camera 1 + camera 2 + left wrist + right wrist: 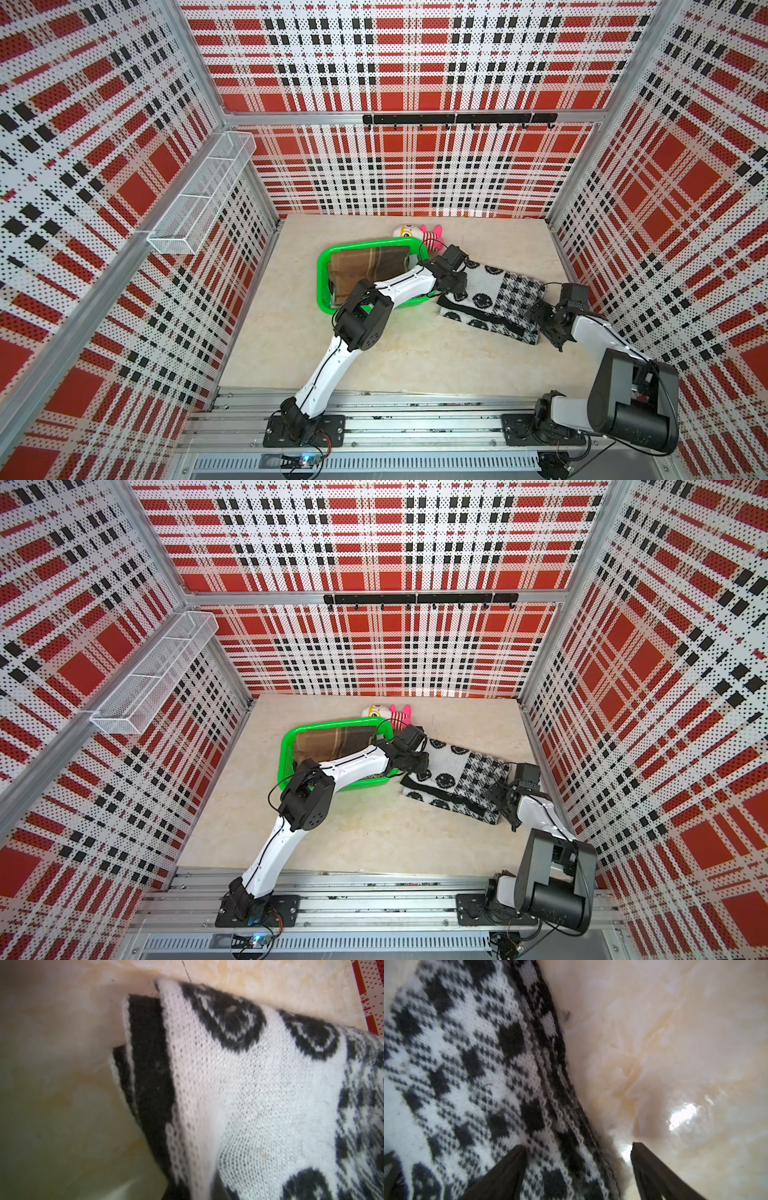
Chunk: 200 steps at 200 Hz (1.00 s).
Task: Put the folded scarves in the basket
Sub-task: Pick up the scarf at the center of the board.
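Note:
The robot's right gripper needs to lay the scarf folded in the basket point(322, 270), so next it should grab all layers of the folded scarf's checked end, opposite the left gripper.
The folded scarf point(490, 299) point(457, 779), a black-and-white knit, lies on the table just right of the green basket point(322, 270) point(284, 750). My left gripper point(457, 286) point(417, 766) reaches over the basket's right end and is shut on the scarf's near-basket end. In the left wrist view that end point(249, 1095) rises bunched toward the lens and hides the fingers. My right gripper point(540, 320) point(577, 1147) stands open at the scarf's far right end. One of its fingers point(512, 1159) is over the checked knit point(467, 1064); the other is over bare table.
A brown folded cloth point(365, 266) lies in the basket. A plush toy point(419, 237) sits behind the basket's far rim. A white wire rack point(203, 191) hangs on the left wall and a black hook rail point(457, 119) on the back wall. The right wall is close to my right arm.

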Available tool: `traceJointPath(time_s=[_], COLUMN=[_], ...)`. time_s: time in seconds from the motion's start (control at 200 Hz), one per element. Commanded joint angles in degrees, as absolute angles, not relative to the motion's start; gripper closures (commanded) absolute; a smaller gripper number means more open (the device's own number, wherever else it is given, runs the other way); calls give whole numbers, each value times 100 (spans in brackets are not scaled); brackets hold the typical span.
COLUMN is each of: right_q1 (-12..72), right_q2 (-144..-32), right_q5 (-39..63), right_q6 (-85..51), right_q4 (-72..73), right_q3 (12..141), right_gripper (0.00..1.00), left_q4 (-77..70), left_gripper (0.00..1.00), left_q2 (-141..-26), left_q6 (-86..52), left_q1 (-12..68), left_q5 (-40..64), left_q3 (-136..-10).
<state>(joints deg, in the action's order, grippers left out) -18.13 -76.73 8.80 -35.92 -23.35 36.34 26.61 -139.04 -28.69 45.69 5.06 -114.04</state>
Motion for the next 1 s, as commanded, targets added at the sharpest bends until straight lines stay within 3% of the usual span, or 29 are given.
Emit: traceJointPath(time_s=[0.0, 0.271, 0.481, 0.586, 0.686, 0.787, 0.997], right_q1=[-1898, -1915, -1926, -1925, -1925, -1925, -1776], right_q2=[-7839, -7769, -8270, -8677, -8863, -8688, -8127], right_q5=[1151, 1225, 1183, 1484, 1699, 1740, 1544], right_q6=[-3435, -3270, -3313, -3275, -3291, -3396, -3492], right_q4=[-2000, -1899, -1716, -1571, -1478, -1394, -1677], right_q3=[3656, 3739, 3784, 3825, 3757, 3601, 3740], right_gripper=[16, 8, 8, 14, 25, 58, 96], left_q4=[2628, 2623, 2628, 2628, 2627, 2617, 2533], left_gripper=[100, 100, 100, 100, 100, 100, 100], left_q2=[-13720, -13677, -13715, -13736, -13739, -13729, -13676], left_q6=[-2839, -2832, -2828, -2824, -2822, -2840, -2919], left_q1=[4614, 4666, 4691, 4702, 4728, 4770, 4959], left_q5=[462, 392, 381, 404, 412, 410, 501], left_q3=[-11522, -11527, -11608, -11643, -11659, -11671, -11801])
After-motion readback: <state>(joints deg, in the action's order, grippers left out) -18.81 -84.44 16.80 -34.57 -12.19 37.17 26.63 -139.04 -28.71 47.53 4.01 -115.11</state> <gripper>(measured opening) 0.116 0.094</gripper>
